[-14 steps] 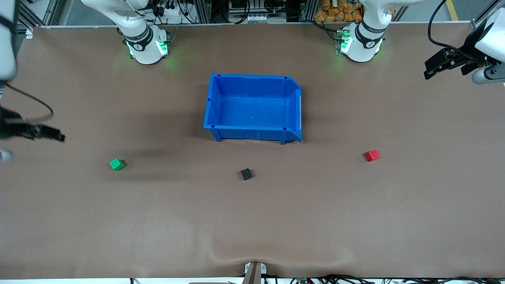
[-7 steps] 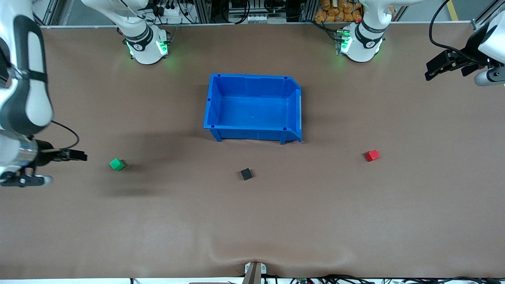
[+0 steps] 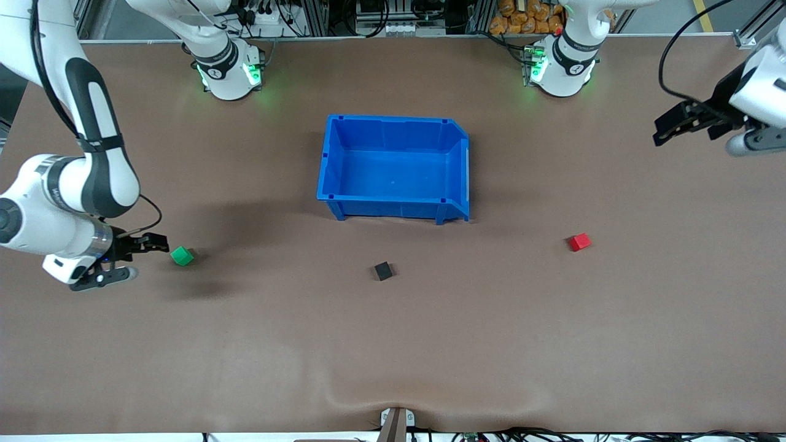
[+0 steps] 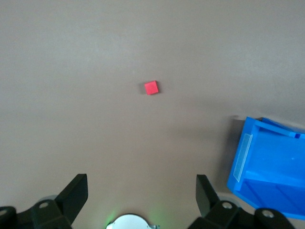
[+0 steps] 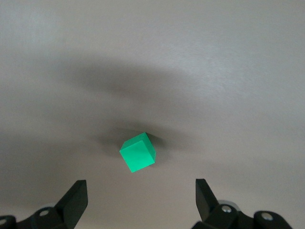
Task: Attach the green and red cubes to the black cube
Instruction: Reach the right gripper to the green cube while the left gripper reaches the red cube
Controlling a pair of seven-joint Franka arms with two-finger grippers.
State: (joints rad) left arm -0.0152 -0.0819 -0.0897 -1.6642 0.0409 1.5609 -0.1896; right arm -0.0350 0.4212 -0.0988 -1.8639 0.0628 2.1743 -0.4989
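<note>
Next, my right gripper picks up the green cube [image 3: 182, 255] by its two opposite sides. Then it attaches the green cube to the black cube [image 3: 383, 271].
The green cube [image 3: 182, 255] lies on the brown table toward the right arm's end. It also shows in the right wrist view [image 5: 137, 151]. My right gripper [image 3: 156, 244] is open and empty, still well above the table near the green cube. The black cube [image 3: 383, 271] lies mid-table, nearer the front camera than the blue bin. The red cube [image 3: 579, 242] lies toward the left arm's end and shows in the left wrist view [image 4: 151, 88]. My left gripper [image 3: 669, 126] is open and empty, high over the table's left-arm end.
A blue bin [image 3: 393, 210] stands empty mid-table, also in the left wrist view [image 4: 248, 157]. The two arm bases [image 3: 228, 72] [image 3: 562, 67] stand along the edge farthest from the front camera. The brown table cover has a wrinkle [image 3: 393, 399] at the near edge.
My right arm has swung in from the table's end and brought its gripper close beside the green cube. My left gripper has shifted slightly inward. The cubes have not moved.
</note>
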